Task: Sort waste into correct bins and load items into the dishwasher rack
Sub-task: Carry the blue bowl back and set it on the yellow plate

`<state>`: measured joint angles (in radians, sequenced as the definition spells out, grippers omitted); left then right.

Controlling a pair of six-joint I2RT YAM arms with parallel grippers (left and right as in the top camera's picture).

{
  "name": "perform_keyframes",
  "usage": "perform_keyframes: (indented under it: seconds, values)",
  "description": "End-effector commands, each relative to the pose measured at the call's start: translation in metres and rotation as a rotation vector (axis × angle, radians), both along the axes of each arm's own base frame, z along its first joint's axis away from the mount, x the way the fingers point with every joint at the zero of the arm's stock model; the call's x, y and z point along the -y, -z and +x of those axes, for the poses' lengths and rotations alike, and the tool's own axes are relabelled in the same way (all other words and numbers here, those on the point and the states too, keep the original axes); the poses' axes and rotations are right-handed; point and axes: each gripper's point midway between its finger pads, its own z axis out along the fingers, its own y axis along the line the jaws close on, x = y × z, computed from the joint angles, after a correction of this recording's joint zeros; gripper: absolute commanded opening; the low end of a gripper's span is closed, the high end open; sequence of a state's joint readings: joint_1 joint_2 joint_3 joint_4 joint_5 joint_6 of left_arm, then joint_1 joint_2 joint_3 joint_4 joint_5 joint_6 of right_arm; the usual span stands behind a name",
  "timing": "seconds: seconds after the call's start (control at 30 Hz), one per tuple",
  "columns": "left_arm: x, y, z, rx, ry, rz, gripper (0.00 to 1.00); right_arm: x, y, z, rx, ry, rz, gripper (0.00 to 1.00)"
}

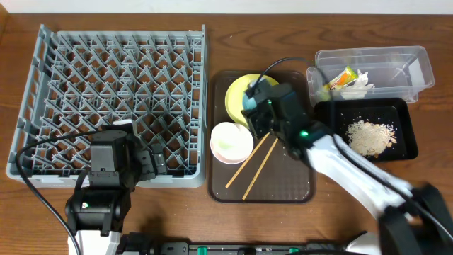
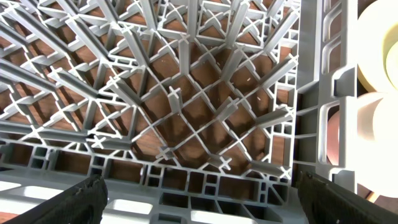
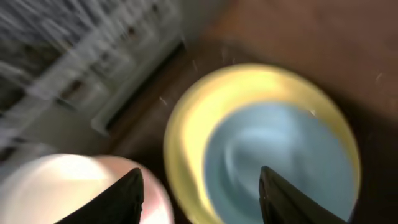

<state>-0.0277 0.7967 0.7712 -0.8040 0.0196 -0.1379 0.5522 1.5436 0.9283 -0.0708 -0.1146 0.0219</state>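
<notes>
I need to grab the white cup's rim beside the yellow-green plate (image 1: 237, 88) with my right gripper next, so the cup's far side stays free for handing over to the left gripper.
The grey dishwasher rack (image 1: 113, 99) fills the left; its grid shows in the left wrist view (image 2: 186, 112). My left gripper (image 2: 199, 205) is open and empty over the rack's front edge (image 1: 152, 164). The rack is empty. My right gripper (image 3: 199, 193) is open and empty above the yellow-green plate (image 1: 237, 88), which holds the light blue bowl (image 3: 280, 155). The white cup on a pink dish (image 1: 231, 142) and two chopsticks (image 1: 255, 164) lie next to it. The wrapper (image 1: 341, 78) and tissue (image 1: 359, 85) are in the clear tub (image 1: 396, 64). Crumbs (image 1: 369, 137) are in the black tray (image 1: 407, 142).
The plate, white cup and chopsticks rest on a dark brown serving tray (image 1: 283, 188) just right of the rack. The right arm (image 1: 340, 163) reaches in from the lower right across that tray. The right wrist view is blurred.
</notes>
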Motion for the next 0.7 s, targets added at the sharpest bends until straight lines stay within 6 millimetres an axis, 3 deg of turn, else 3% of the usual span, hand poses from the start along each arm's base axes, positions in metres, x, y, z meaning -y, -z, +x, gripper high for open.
perform_keyframes:
  seconds: [0.0, 0.07, 0.2, 0.43, 0.67]
  values:
    - [-0.001, -0.008, 0.003, 0.022, -0.013, -0.005, 0.99, -0.02, -0.034, -0.026, -0.027, -0.114, 0.133, 0.52]
    - [-0.001, -0.008, 0.003, 0.022, -0.013, -0.006, 0.99, -0.027, -0.032, -0.04, -0.074, -0.162, 0.147, 0.49]
    - [-0.001, -0.008, 0.003, 0.022, -0.013, -0.006, 0.99, -0.025, -0.007, -0.053, -0.204, -0.117, 0.129, 0.46]
    - [-0.001, -0.008, 0.003, 0.022, -0.013, -0.006, 0.99, -0.03, 0.034, -0.061, -0.365, -0.053, 0.115, 0.42]
    - [-0.001, -0.008, 0.003, 0.022, -0.013, -0.006, 0.99, -0.031, 0.062, -0.065, -0.433, -0.038, 0.082, 0.38]
